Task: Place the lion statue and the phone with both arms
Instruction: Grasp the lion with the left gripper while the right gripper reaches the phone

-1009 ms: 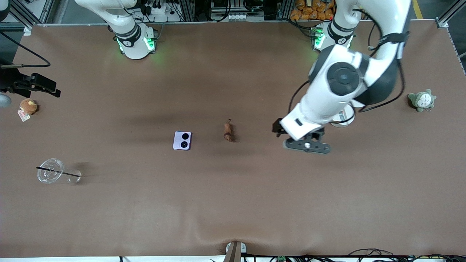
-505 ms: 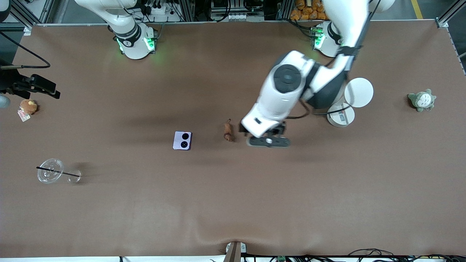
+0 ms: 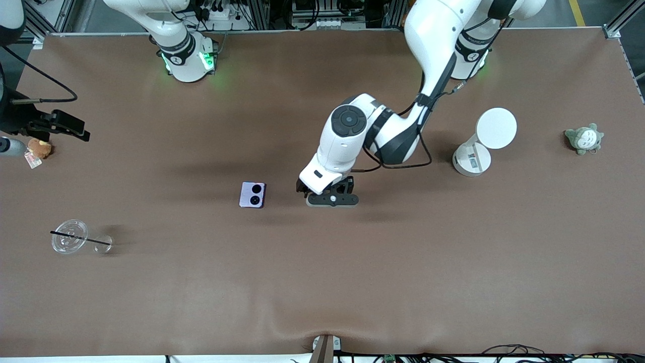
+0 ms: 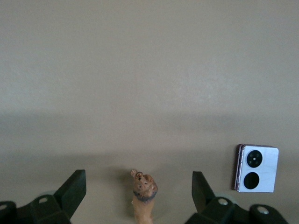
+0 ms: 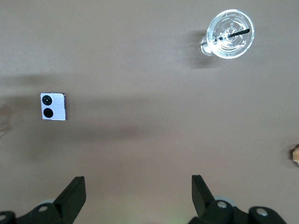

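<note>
My left gripper grabs the lion statue by its slim body (image 4: pixel 143 211) next, to place the statue with its maned head left free.
The lion statue (image 4: pixel 144 196), a tiny reddish-brown figurine, stands on the brown table and shows in the left wrist view and faintly at the left edge of the right wrist view; the left hand hides it in the front view. My left gripper (image 3: pixel 327 191) hangs low over it, open, with a finger on each side (image 4: pixel 138 193) and not touching it. The pale lilac phone (image 3: pixel 252 194) lies flat beside it toward the right arm's end and also shows in both wrist views (image 4: pixel 257 168) (image 5: pixel 53 106). My right gripper (image 3: pixel 35 126) waits, open and empty (image 5: pixel 138 198), high over the right arm's end of the table.
A clear cup with a black straw (image 3: pixel 69 236) stands upright nearer the front camera at the right arm's end. A round brown plush (image 3: pixel 38 147) sits there too. A white round-headed stand (image 3: pixel 484 141) and a grey-green plush (image 3: pixel 583 138) are at the left arm's end.
My left arm has swung from near the white stand toward the middle of the table and now covers the lion statue. The phone and the statue have not moved.
</note>
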